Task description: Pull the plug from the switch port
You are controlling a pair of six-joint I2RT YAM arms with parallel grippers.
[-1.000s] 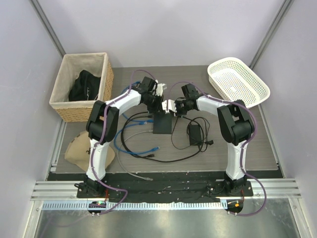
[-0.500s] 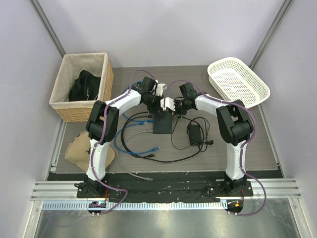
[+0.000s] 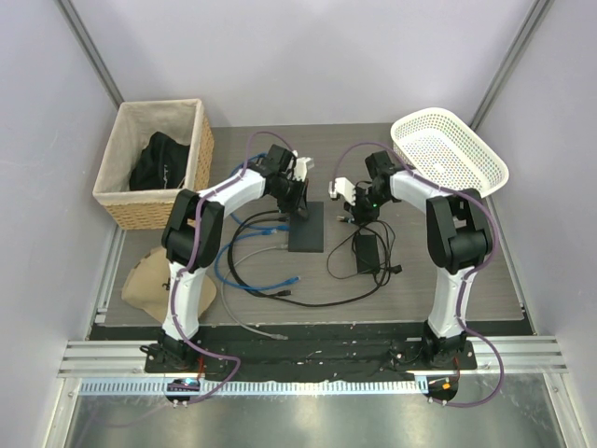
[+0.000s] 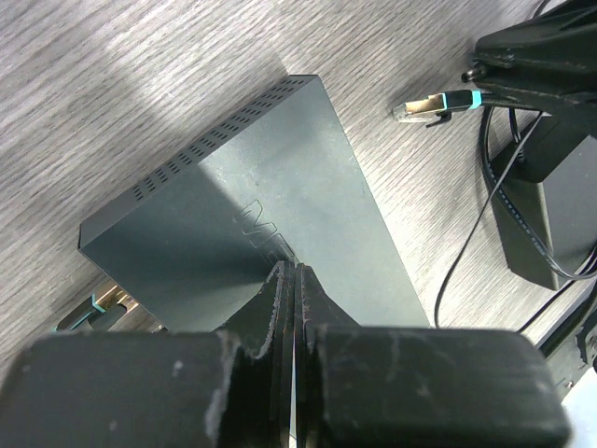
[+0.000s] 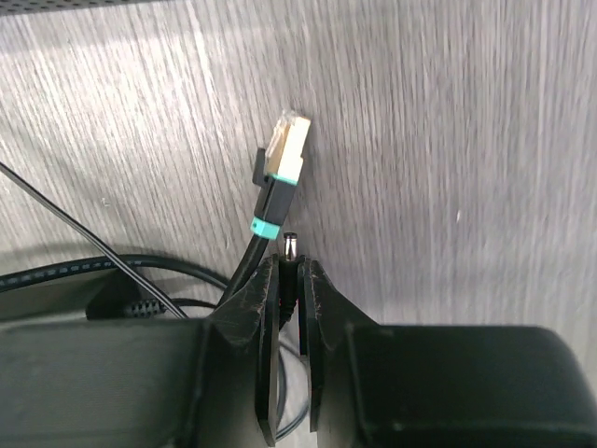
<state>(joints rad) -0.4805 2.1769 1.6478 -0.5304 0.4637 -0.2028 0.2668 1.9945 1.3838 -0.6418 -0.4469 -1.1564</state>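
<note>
My right gripper should keep hold of the small black barrel plug (image 5: 290,248) for now, as it is crowded against the network plug's cord. It needs to lift the barrel plug about 6 cm and move it about 6 cm back toward my base first, and only then let go.
The switch (image 3: 308,230) is a flat black box lying mid-table. It fills the left wrist view (image 4: 280,201). Its port edge is mostly hidden at the lower left, where a teal-banded plug (image 4: 98,306) sits against it. My left gripper (image 3: 301,199) is shut, with its tips (image 4: 293,271) pressed on the box's top. My right gripper (image 3: 348,203) is to the right of the switch, apart from it, and shut on a small black barrel plug (image 5: 290,248) with a metal tip. A loose network plug (image 5: 283,154) with a teal band lies beside the right gripper's fingers, outside the jaws.
A black power brick (image 3: 366,250) with thin black cords lies right of the switch. Blue, black and grey cables (image 3: 252,271) lie looped to its left. There is a wicker basket (image 3: 198,149) at the back left, a white plastic basket (image 3: 450,154) at the back right and a tan cloth (image 3: 149,280) at the left.
My right gripper has drawn back to the right from the switch's edge with the barrel plug in its jaws. The left gripper has stayed on the switch.
</note>
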